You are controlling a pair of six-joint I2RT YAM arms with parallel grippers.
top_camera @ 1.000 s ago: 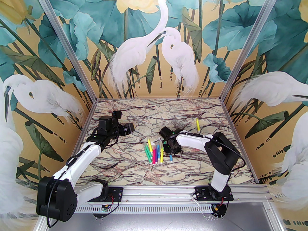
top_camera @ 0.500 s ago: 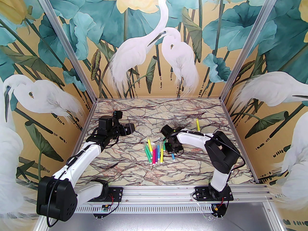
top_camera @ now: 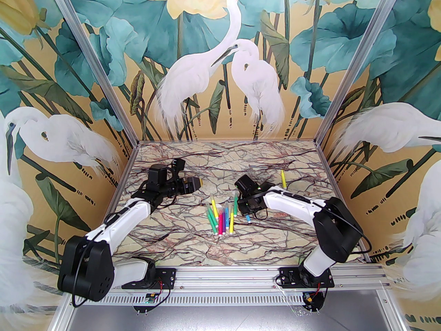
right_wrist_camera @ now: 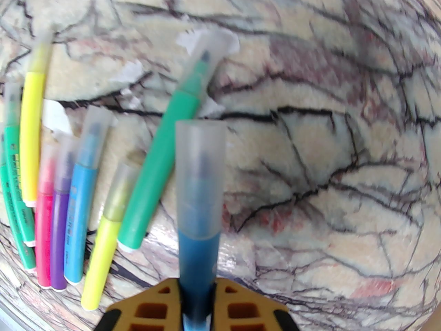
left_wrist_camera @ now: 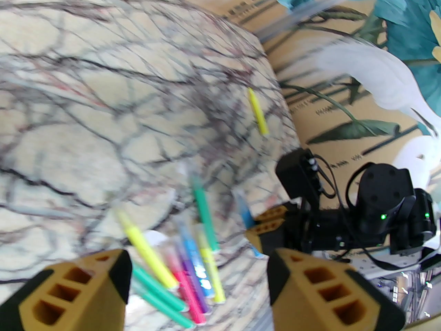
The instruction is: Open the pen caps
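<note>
The blue pen needs to be opened, so my left gripper should grab only its translucent cap next and leave the pen's body to my right gripper.
My right gripper (right_wrist_camera: pixel 197 307) is shut on the barrel of a blue pen (right_wrist_camera: pixel 198 260), whose pale translucent cap (right_wrist_camera: pixel 201 174) sticks out ahead of the fingers. In the top view this gripper (top_camera: pixel 247 213) hovers right of the pile with the blue pen (top_camera: pixel 248 219) poking from it. A green pen (right_wrist_camera: pixel 160 174) with its cap (right_wrist_camera: pixel 206 52) on lies beside it. Several capped pens (top_camera: pixel 220 220) lie side by side at mid table. My left gripper (top_camera: pixel 196 183) is open with nothing in it, left of and beyond the pile; its tan fingers (left_wrist_camera: pixel 86 288) frame the pens (left_wrist_camera: pixel 172 271).
A lone yellow pen (top_camera: pixel 283 179) lies apart at the back right, also seen from the left wrist as the yellow pen (left_wrist_camera: pixel 258 113). The marble table (top_camera: pixel 193 247) is bounded by painted walls and aluminium posts. Scraps of white paper (right_wrist_camera: pixel 129 72) stick to the table near the pile.
The right gripper has shifted back and to the right with the blue pen in it. The left arm has swung right toward the pile, its tan fingers now turned into sight.
</note>
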